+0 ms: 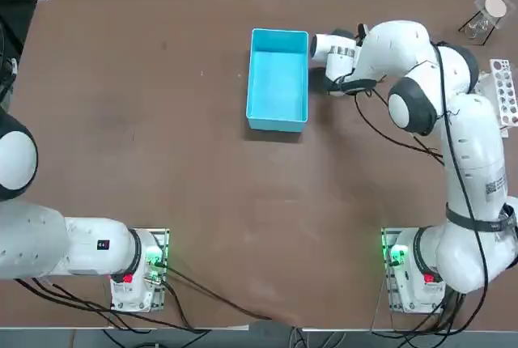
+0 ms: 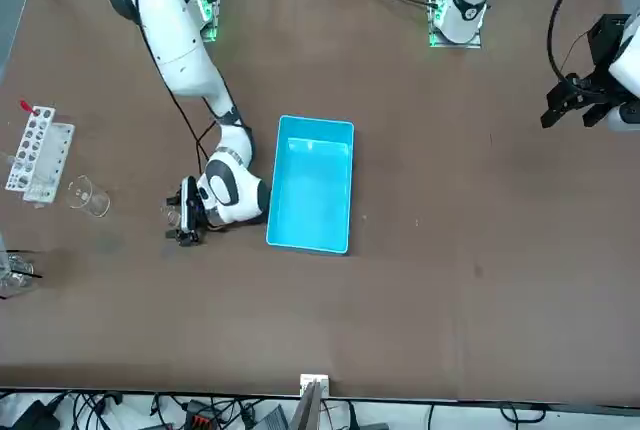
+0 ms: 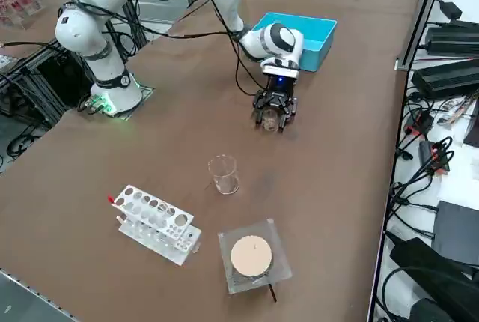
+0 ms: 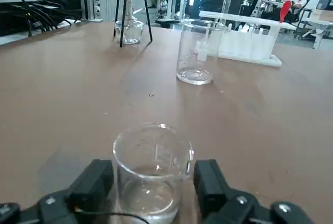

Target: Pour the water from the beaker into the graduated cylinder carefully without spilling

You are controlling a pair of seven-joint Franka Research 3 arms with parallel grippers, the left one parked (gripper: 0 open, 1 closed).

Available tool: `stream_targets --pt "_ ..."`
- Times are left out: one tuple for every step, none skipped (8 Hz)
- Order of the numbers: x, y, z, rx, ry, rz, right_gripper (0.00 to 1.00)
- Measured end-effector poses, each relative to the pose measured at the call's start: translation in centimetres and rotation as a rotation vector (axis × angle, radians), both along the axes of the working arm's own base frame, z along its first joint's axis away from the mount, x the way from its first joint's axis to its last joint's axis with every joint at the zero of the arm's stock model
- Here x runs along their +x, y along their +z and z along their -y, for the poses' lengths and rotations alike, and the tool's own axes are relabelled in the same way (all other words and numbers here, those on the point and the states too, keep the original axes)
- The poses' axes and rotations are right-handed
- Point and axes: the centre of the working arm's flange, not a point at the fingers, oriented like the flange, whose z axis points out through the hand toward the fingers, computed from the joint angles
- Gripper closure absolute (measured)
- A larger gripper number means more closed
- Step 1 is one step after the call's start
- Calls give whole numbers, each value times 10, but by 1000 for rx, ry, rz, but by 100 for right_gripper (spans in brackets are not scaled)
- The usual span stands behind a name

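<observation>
I need to pick up the beaker by its glass side [image 4: 151, 195] with my right gripper next, leaving the beaker's rim free to pour water into the other beaker.
The beaker [image 4: 153, 146] is a tiny clear glass standing upright on the brown table, with a little water [image 4: 151, 195] showing at its bottom. My right gripper [image 4: 153, 174] is low at the table, open, with one black finger [image 4: 96, 179] close on each side of the glass. I cannot tell whether they touch it. In the right side view the gripper [image 3: 275, 118] hangs over the beaker [image 3: 269, 118] just beside the blue box. The other beaker [image 3: 223, 174] is a larger clear glass standing upright and apart, ahead of the fingers in the wrist view [image 4: 197, 52].
A blue open box [image 1: 278, 79] stands right next to my wrist. A white rack with holes [image 3: 153, 225] and a tripod stand with a round gauze pad [image 3: 251, 258] sit beyond the larger glass. A small flask [image 4: 128, 31] stands under the tripod.
</observation>
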Motion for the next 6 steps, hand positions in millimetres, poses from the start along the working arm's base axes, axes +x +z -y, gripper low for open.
stream_targets --pt "0 0 0 0 0 1 20" --pt "0 1 -1 1 1 5 36" --pt "1 2 -2 1 2 7 38" --pt "1 3 -3 2 4 9 39" --pt "3 6 -4 2 3 13 39" --pt "7 17 -2 -3 -5 17 39"
